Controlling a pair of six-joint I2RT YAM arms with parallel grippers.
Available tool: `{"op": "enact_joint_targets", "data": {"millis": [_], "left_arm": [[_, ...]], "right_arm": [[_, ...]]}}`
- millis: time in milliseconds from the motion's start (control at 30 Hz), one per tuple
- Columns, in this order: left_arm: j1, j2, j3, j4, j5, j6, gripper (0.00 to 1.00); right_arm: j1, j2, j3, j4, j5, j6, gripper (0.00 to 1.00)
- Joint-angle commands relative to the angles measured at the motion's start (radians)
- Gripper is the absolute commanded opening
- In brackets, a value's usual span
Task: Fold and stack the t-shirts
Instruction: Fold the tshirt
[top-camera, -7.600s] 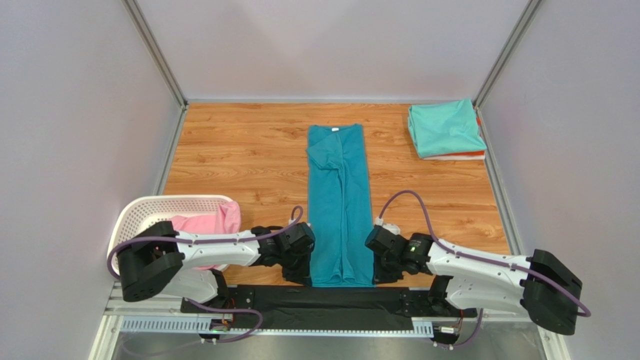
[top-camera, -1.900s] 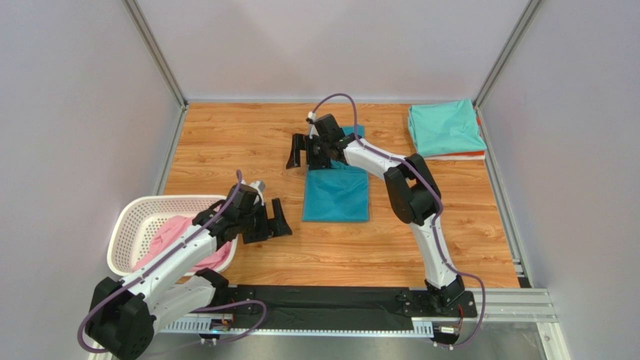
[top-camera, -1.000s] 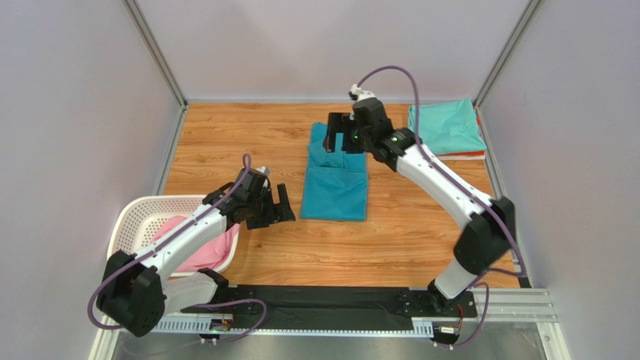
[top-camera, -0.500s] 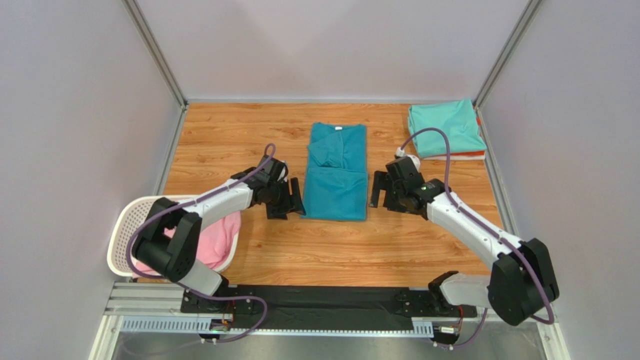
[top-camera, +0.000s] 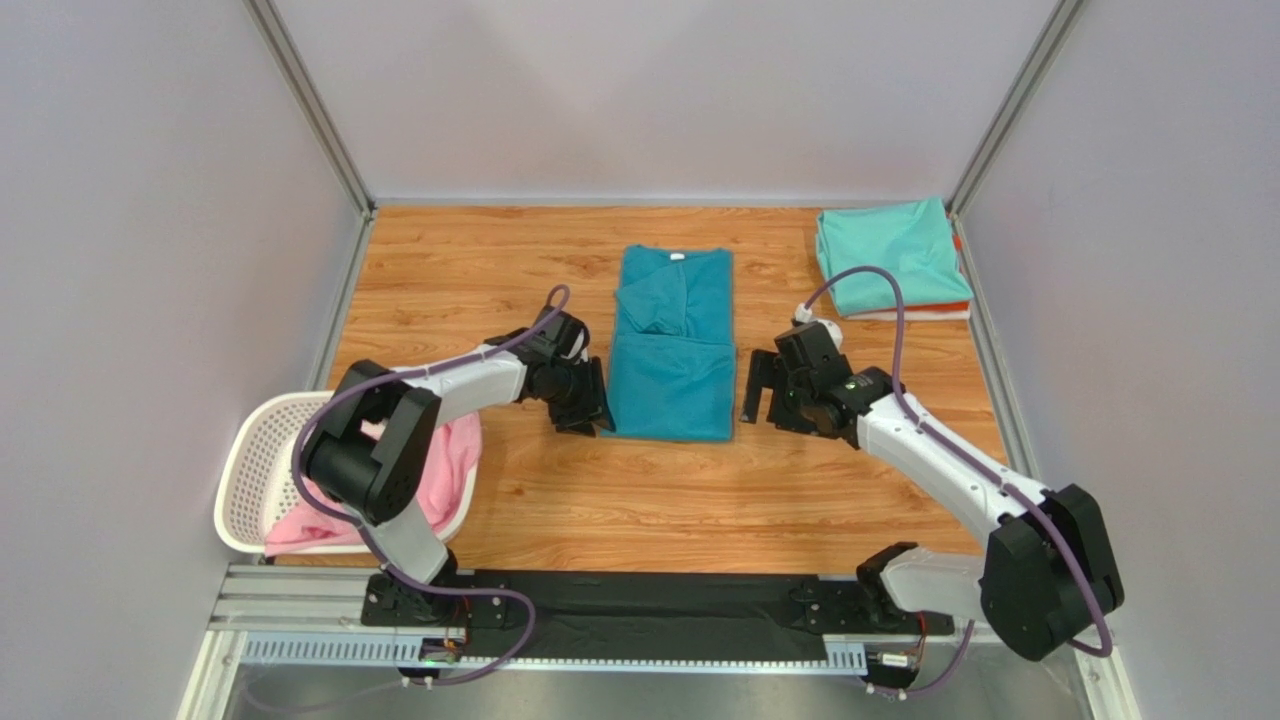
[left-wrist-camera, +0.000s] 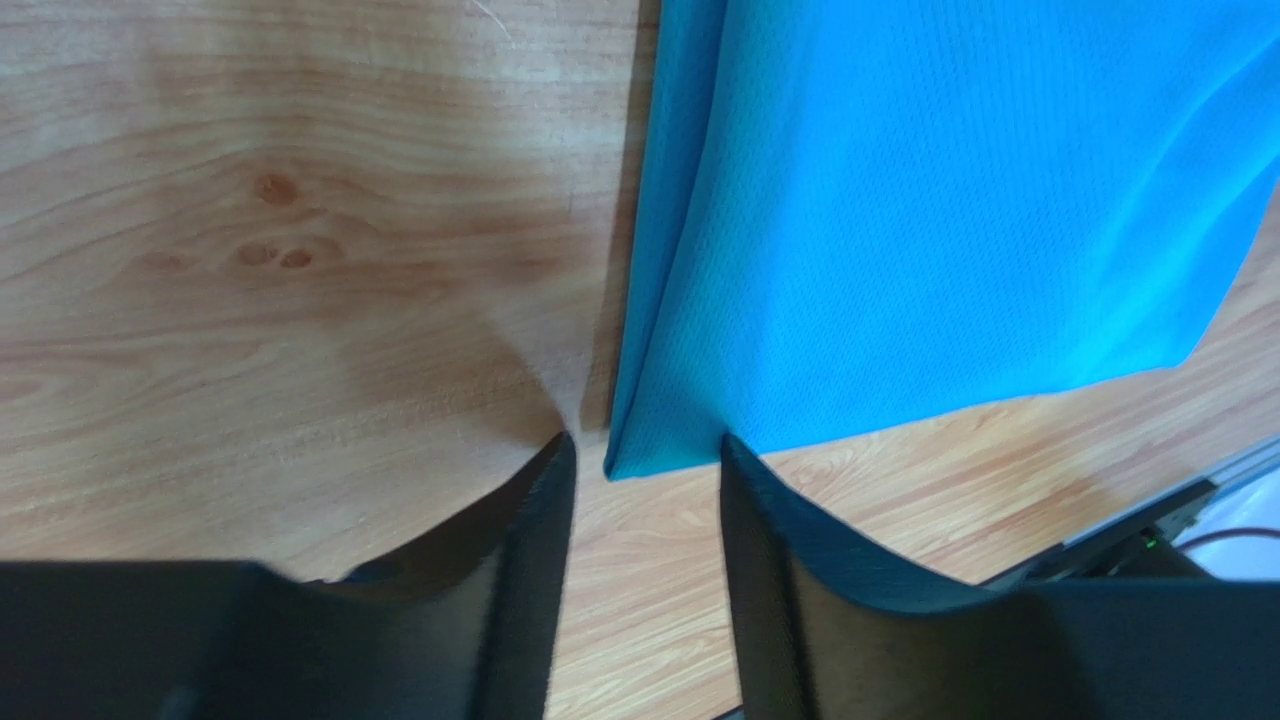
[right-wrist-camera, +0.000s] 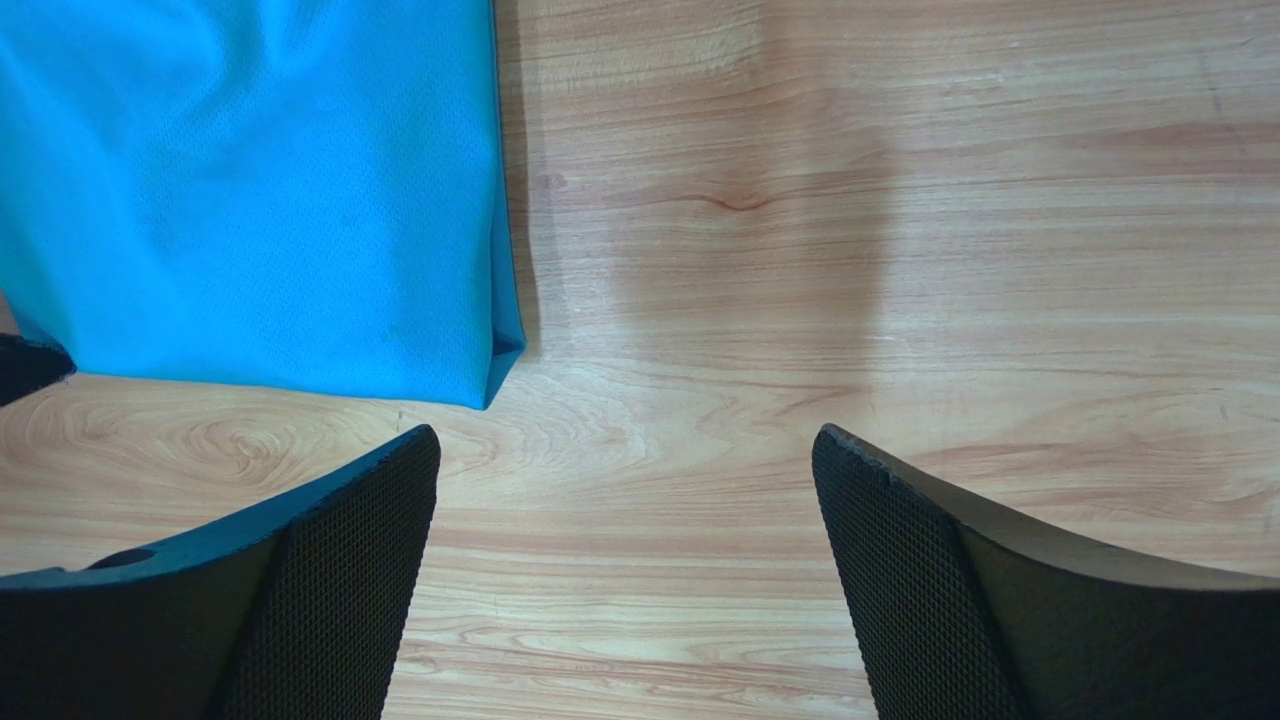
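Observation:
My right gripper grabs the teal t-shirt's near corner opposite my left gripper next, to fold the t-shirt's near edge toward the far side.
A deep teal t-shirt lies in the middle of the wooden table, its near third folded over its middle, the far end uncovered. My left gripper is low at its near left corner. In the left wrist view the jaws stand narrowed but apart, with the teal corner at the tips and touching neither finger. My right gripper sits just right of the near right corner. It is wide open over bare wood, the teal cloth up and to its left. A folded mint t-shirt lies on an orange one at the far right. A pink t-shirt is in the basket.
The white lattice basket stands at the near left, beside the left arm's base. Grey walls with metal posts close the table on three sides. The black mounting rail runs along the near edge.
The left gripper moved from beside the basket to the teal shirt's near left corner, its jaws narrowing. The right gripper swung from the shirt's far end to its near right corner.

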Motion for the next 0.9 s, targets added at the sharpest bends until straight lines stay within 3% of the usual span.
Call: {"op": "enact_joint_targets", "data": {"millis": [0, 167, 200, 267, 400, 500, 733, 867], "left_arm": [[-0.002, 0.031, 0.038, 0.014, -0.017, 0.018, 0.43], [-0.002, 0.039, 0.035, 0.0, -0.017, 0.018, 0.19], [-0.002, 0.038, 0.026, 0.003, -0.017, 0.011, 0.09], [-0.002, 0.037, 0.024, 0.004, -0.013, 0.011, 0.01], [-0.004, 0.03, 0.007, 0.009, -0.01, 0.004, 0.0], [-0.004, 0.028, 0.002, 0.009, -0.007, 0.001, 0.0], [-0.004, 0.016, -0.007, 0.01, -0.008, -0.005, 0.0], [-0.006, 0.007, -0.01, 0.01, -0.011, -0.009, 0.0]], "right_arm": [[0.002, 0.027, -0.005, 0.061, -0.047, 0.012, 0.95], [0.002, 0.082, -0.006, 0.105, -0.114, 0.014, 0.92], [0.001, 0.101, -0.002, 0.121, -0.128, 0.014, 0.89], [0.002, 0.121, 0.001, 0.141, -0.174, 0.015, 0.84], [0.002, 0.185, 0.011, 0.185, -0.216, 0.015, 0.77], [0.002, 0.24, 0.024, 0.213, -0.266, 0.014, 0.63], [0.002, 0.322, 0.026, 0.25, -0.302, 0.017, 0.52], [0.002, 0.351, 0.017, 0.257, -0.312, 0.021, 0.32]]}}
